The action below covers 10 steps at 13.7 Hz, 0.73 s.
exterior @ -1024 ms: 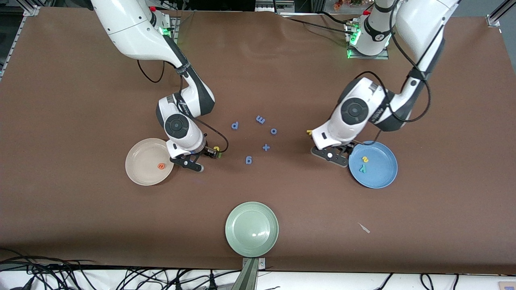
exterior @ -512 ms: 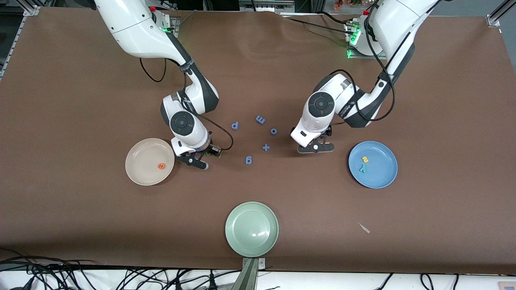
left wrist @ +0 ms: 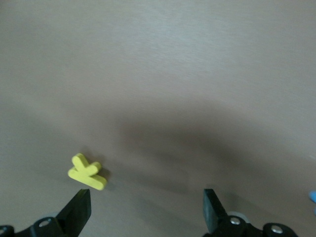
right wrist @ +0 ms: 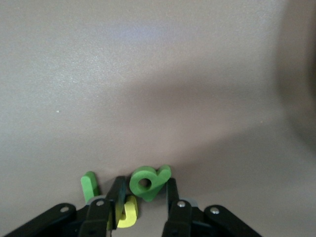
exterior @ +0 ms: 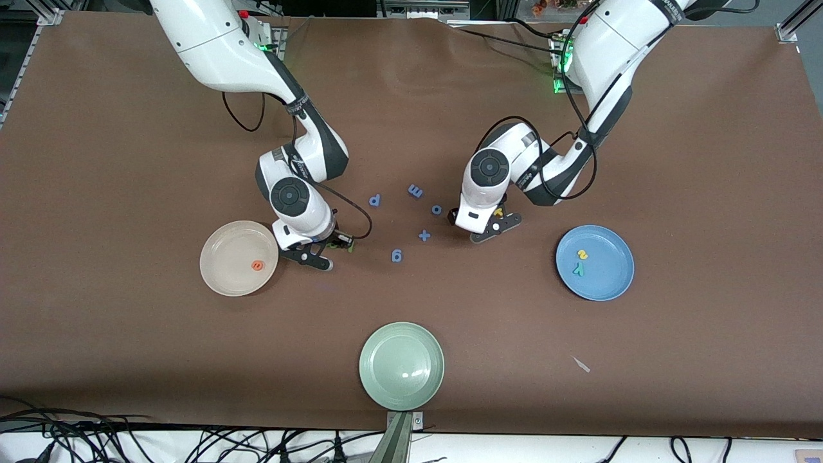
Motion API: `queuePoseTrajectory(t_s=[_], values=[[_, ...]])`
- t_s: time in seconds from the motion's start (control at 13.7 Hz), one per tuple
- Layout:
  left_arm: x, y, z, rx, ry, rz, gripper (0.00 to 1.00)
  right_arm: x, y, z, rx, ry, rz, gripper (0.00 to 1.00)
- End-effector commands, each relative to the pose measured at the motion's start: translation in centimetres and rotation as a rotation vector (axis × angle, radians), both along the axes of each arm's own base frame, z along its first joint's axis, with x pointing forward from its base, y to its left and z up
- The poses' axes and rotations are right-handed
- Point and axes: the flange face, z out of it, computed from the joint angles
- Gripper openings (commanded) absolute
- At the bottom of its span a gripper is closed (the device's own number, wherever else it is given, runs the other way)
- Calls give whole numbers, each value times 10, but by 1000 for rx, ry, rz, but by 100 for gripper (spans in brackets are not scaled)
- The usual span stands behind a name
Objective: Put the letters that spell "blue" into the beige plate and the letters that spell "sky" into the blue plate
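Observation:
The left gripper takes hold of the yellow k by its lower end (left wrist: pixel 75 169) next, to put it into the blue plate.
The beige plate (exterior: pixel 222 278) holds the orange e (exterior: pixel 256 265). Right beside it, toward the table's middle, my right gripper (exterior: pixel 326 247) is down at the table, shut on the green b (right wrist: pixel 148 182). The yellow u (right wrist: pixel 127 213) lies by one finger and the light green l (right wrist: pixel 89 185) just outside it. The blue plate (exterior: pixel 607 289) holds the yellow s (exterior: pixel 582 254) and the teal y (exterior: pixel 578 270). My left gripper (exterior: pixel 492 225) stands open and low over the yellow k (exterior: pixel 497 212). The k (left wrist: pixel 87 172) lies just ahead of one fingertip (left wrist: pixel 79 210), not between the two.
All-blue letters lie between the two grippers: p (exterior: pixel 375 200), m (exterior: pixel 415 190), o (exterior: pixel 436 209), a plus (exterior: pixel 424 235) and a 9 (exterior: pixel 397 256). A pale green plate (exterior: pixel 401 365) stands near the front edge. A small pale scrap (exterior: pixel 580 364) lies nearer to the camera than the blue plate.
My left arm swung from the blue plate toward the table's middle and now stands over the yellow k. My right gripper's fingers have narrowed onto the green b.

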Motion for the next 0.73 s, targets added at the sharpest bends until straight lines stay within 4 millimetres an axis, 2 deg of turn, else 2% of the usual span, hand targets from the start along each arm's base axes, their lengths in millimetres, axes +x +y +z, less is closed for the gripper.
queuePoseTrajectory(t_s=[0.0,0.15,0.44,0.66], values=[[3,38,-8,29,28,72,100,-2,-10,-8,-8,2,29,30],[1,39,-6,38,28,104,100,4,-20,-5,-6,-1,44,28],[4,46,12,103,-1,400,100,11,-22,4,-4,-14,56,25],[5,49,9,149,-10,642,100,30,-25,33,-25,17,77,25]])
